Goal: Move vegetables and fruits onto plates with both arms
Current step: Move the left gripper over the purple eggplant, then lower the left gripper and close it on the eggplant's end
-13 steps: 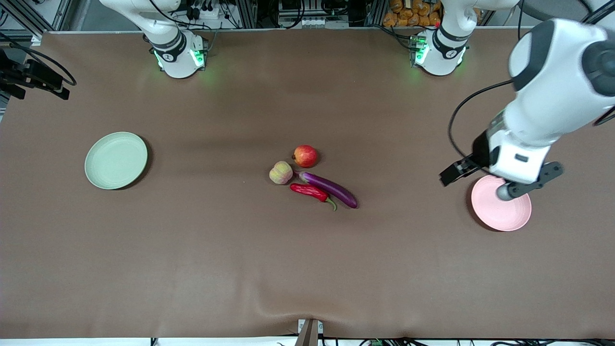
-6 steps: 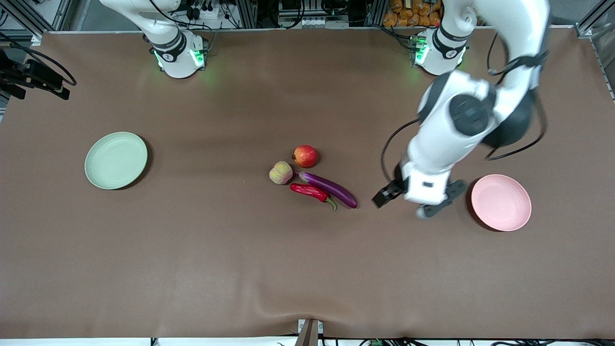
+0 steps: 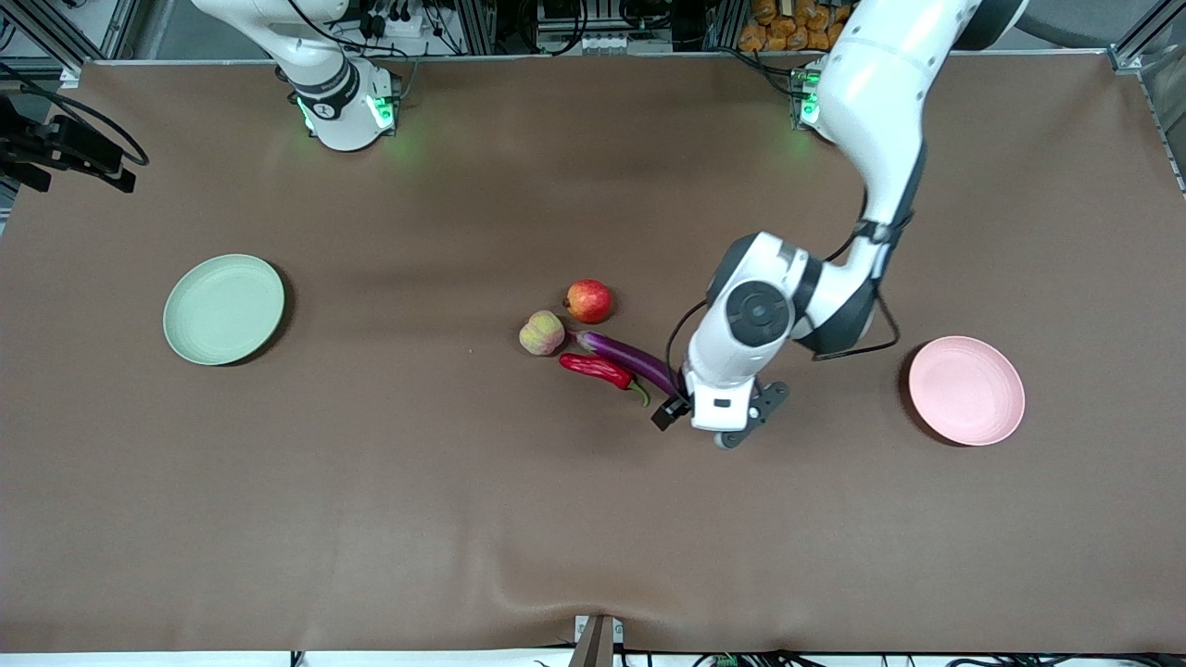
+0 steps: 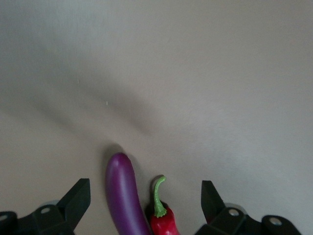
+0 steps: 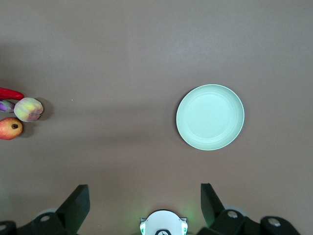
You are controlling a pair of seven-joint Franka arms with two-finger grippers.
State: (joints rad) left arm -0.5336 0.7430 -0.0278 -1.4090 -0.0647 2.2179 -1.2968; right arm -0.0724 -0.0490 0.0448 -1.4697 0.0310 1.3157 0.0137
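I need to grab the eggplant by its thick rounded end (image 3: 662,379) next with my left gripper. The peach-like fruit and the chili crowd the eggplant's stem end.
In the middle of the table lie a purple eggplant (image 3: 630,357), a red chili (image 3: 598,369), a peach-like fruit (image 3: 542,333) and a red fruit (image 3: 589,300), close together. My left gripper (image 3: 701,421) hangs open over the eggplant's rounded end. In the left wrist view the eggplant (image 4: 122,196) and the chili's green stem (image 4: 159,198) lie between its spread fingers (image 4: 77,200), untouched. The green plate (image 3: 223,308) sits toward the right arm's end, the pink plate (image 3: 966,390) toward the left arm's end; both hold nothing. My right gripper (image 5: 145,200) waits open, high over its own base (image 5: 163,223).
The brown table cover (image 3: 463,519) has a low wrinkle near the front edge. My black right gripper (image 3: 65,148) reaches in at the right arm's end. In the right wrist view the green plate (image 5: 210,116) and the peach-like fruit (image 5: 28,108) show on the table below.
The left arm has swung from over the pink plate toward the table's middle and lowered to the eggplant's end. Its gripper stayed open. The right arm has not moved.
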